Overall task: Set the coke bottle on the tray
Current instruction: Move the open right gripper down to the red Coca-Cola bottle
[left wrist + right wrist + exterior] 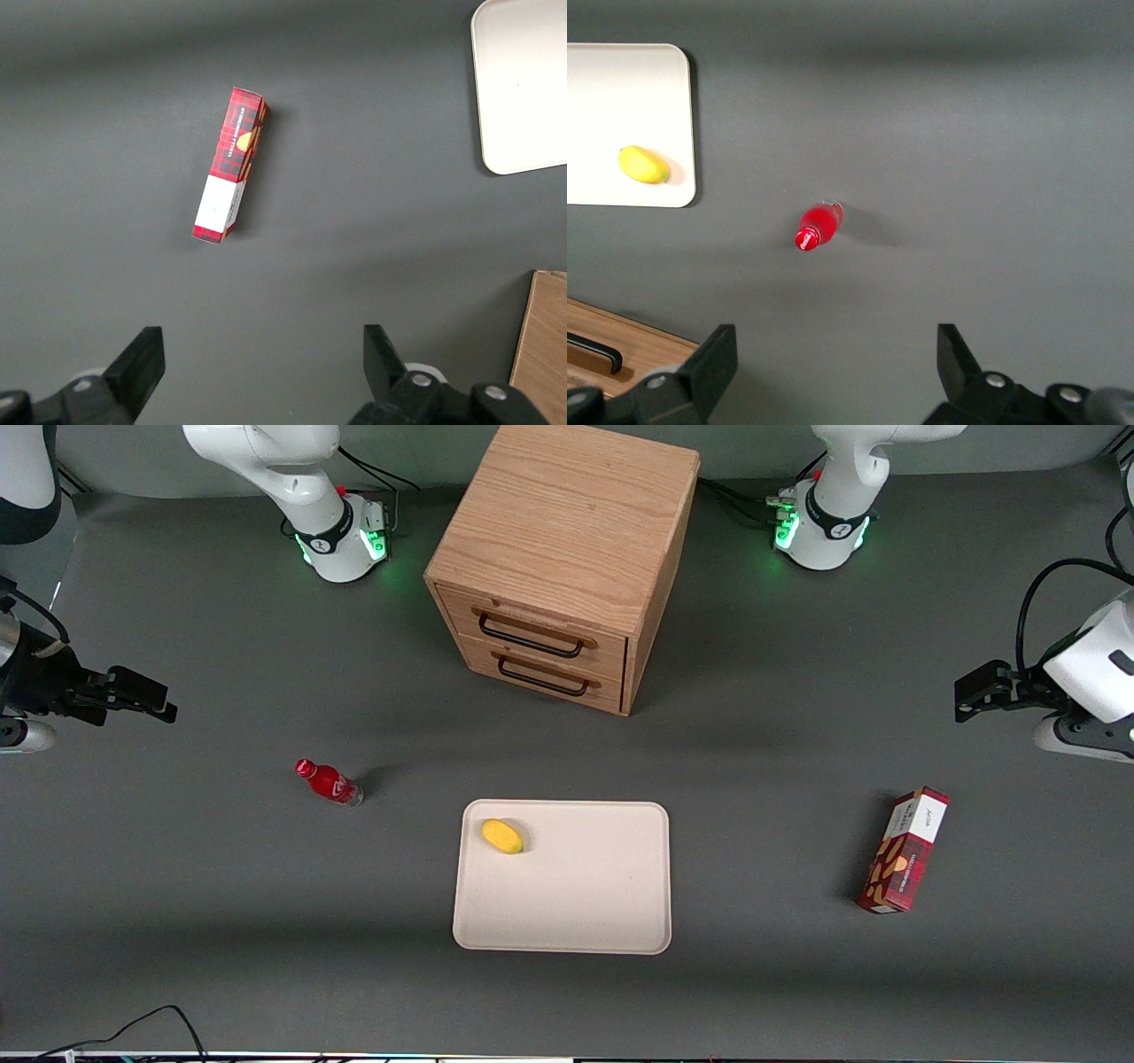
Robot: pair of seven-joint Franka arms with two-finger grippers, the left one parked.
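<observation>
The robot's right gripper has to place the small coke bottle on the cream-white tray (pixel 576 903), so it should next grab the bottle by its red cap end (pixel 306 769).
The small red coke bottle (pixel 328 782) with a red cap stands on the grey table, beside the tray toward the working arm's end; it also shows in the right wrist view (pixel 818 226). The cream-white tray (pixel 576 903) lies nearer the front camera than the cabinet, and its corner shows in the right wrist view (pixel 656 106). My right gripper (pixel 152 700) is open and empty, held high above the table at the working arm's end, well apart from the bottle. Its black fingers (pixel 713 363) stand wide apart in the right wrist view.
A yellow fruit (pixel 502 836) lies on the tray near its corner closest to the bottle. The wooden two-drawer cabinet (pixel 567 558) stands farther from the camera than the tray. A red-and-white plaid carton (pixel 904 850) lies toward the parked arm's end.
</observation>
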